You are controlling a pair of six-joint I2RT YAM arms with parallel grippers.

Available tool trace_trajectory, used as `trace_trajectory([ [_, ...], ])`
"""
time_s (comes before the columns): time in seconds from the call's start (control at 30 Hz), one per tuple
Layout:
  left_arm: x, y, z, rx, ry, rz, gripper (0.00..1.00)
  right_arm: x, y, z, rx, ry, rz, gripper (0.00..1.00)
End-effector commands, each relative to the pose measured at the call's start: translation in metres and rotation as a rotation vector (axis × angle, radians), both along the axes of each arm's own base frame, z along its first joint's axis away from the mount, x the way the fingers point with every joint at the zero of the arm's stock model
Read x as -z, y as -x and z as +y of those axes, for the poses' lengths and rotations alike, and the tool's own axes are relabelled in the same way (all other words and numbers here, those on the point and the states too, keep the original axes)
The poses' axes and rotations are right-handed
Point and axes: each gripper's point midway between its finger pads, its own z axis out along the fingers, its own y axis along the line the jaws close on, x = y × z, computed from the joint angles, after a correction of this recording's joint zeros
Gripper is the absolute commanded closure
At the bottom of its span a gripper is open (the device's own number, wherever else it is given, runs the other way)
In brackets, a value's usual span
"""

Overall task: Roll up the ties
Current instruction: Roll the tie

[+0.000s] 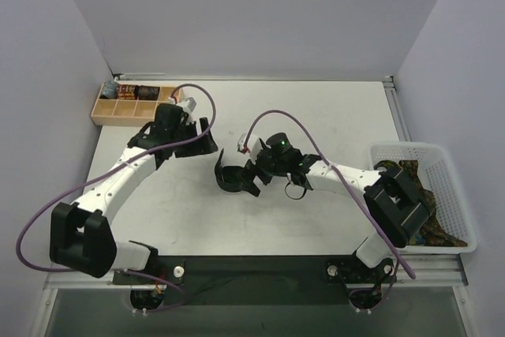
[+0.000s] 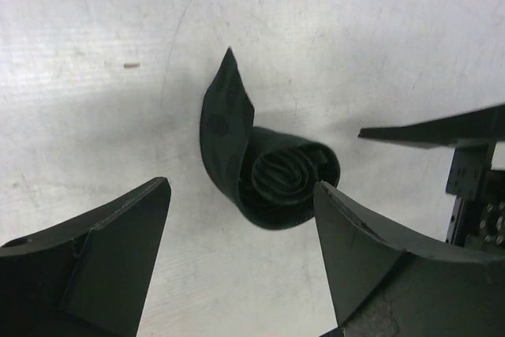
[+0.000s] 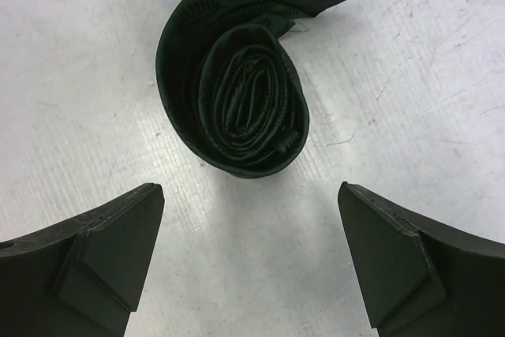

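Observation:
My right gripper grabs the green tie's coil (image 1: 233, 178) (image 3: 249, 102) across its sides next, since the pointed tail stays free to finish rolling the tie.
A dark green tie (image 1: 231, 178) lies rolled into a coil on the white table, its pointed tail sticking out loose. In the right wrist view the tie's coil (image 3: 237, 104) lies just ahead of my right gripper (image 3: 249, 188), which is open and empty. In the left wrist view the tie (image 2: 272, 175) lies just past my open, empty left gripper (image 2: 241, 185), near its right fingertip (image 2: 331, 199). From above, the right gripper (image 1: 251, 177) is beside the roll and the left gripper (image 1: 210, 141) is a little to its upper left.
A wooden compartment box (image 1: 101, 113) at the back left holds a few rolled ties. A white basket (image 1: 454, 187) at the right edge holds brown patterned ties (image 1: 417, 173). Purple cables (image 1: 288, 116) loop over both arms. Walls close in the table.

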Motion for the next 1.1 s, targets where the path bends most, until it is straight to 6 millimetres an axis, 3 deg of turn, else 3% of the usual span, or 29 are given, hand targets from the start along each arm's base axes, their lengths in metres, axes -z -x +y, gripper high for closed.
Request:
trace_trajectory([
  [0.0, 0.009, 0.021, 0.01, -0.031, -0.007, -0.013, 0.15, -0.005, 0.006, 0.002, -0.036, -0.032, 0.065, 0.01],
  [0.17, 0.018, 0.035, 0.009, -0.033, 0.033, -0.05, 0.19, 0.01, 0.001, 0.007, -0.044, -0.052, 0.097, 0.02],
  [0.6, 0.035, 0.004, -0.017, -0.076, 0.127, 0.015, 0.38, 0.025, -0.017, 0.035, -0.077, -0.157, 0.1, 0.05],
  [1.07, 0.058, -0.004, -0.027, -0.074, 0.12, 0.095, 0.44, 0.047, -0.025, 0.048, -0.074, -0.199, 0.112, 0.13],
])
